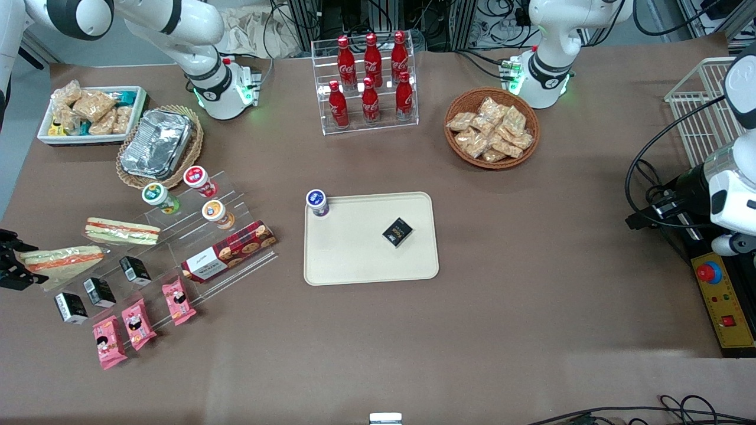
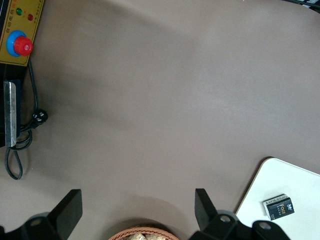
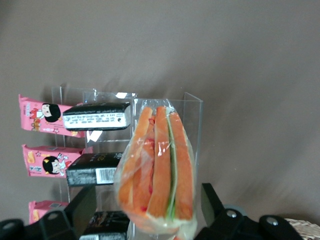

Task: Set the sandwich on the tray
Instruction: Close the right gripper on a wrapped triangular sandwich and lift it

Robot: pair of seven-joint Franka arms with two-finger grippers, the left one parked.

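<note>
My right gripper will next grab the wrapped long sides of the sandwich (image 1: 62, 260), to place it on the cream tray (image 1: 354, 260).
The sandwich (image 1: 62, 260), a clear-wrapped wedge with an orange stripe, lies on the clear acrylic shelf (image 1: 177, 248) toward the working arm's end of the table. My right gripper (image 1: 25, 264) is at its end, at the picture's edge. In the right wrist view the sandwich (image 3: 157, 165) stands between the two black fingers (image 3: 85, 205), with a gap showing on each side; the gripper (image 3: 148, 191) is open around it. The cream tray (image 1: 354, 260) lies at mid-table and also shows in the left wrist view (image 2: 300, 187).
A second sandwich (image 1: 122, 231) with a red stripe lies on the shelf, farther from the camera. Black boxes (image 1: 99, 291), pink packs (image 1: 136, 323), a cookie box (image 1: 229, 251) and cups (image 1: 215, 212) share the shelf. A black box (image 1: 398, 231) and a cup (image 1: 317, 202) sit on the tray.
</note>
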